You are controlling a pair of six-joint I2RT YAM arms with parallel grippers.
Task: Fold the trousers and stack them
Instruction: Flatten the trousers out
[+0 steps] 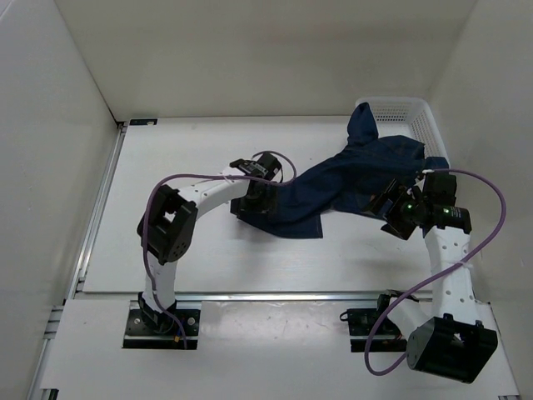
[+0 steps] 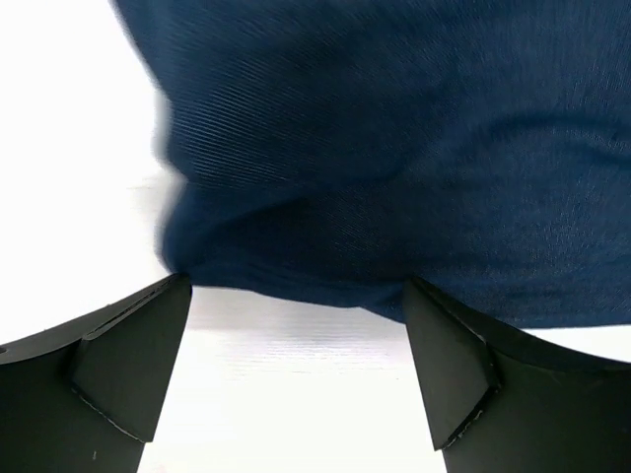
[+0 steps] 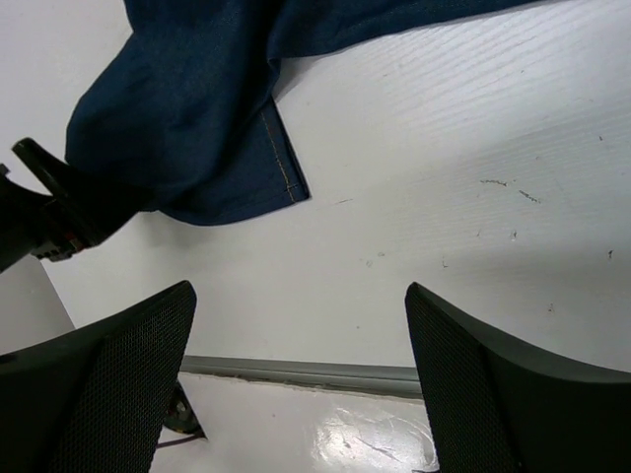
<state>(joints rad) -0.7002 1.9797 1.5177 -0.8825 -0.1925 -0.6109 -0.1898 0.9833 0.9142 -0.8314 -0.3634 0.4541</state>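
Observation:
The trousers [image 1: 350, 179] need to be pulled from the basket for folding. My left gripper should next grab their leg end well in from its near edge [image 1: 252, 222].
The dark navy trousers [image 1: 350, 179] lie in a crumpled band across the table, from the basket at the back right down to a hemmed leg end near the middle. My left gripper [image 1: 252, 202] sits at that leg end, open, its jaws spread with bare table between them and the cloth [image 2: 394, 148] just ahead. My right gripper [image 1: 391, 213] hangs open beside the waist end, holding nothing. In the right wrist view the hemmed leg end [image 3: 197, 128] lies far ahead of my spread fingers [image 3: 473, 394].
A white mesh basket [image 1: 416, 112] stands at the back right, with part of the trousers draped into it. White walls enclose the table. A metal rail [image 1: 275, 294] runs along the near edge by the arm bases.

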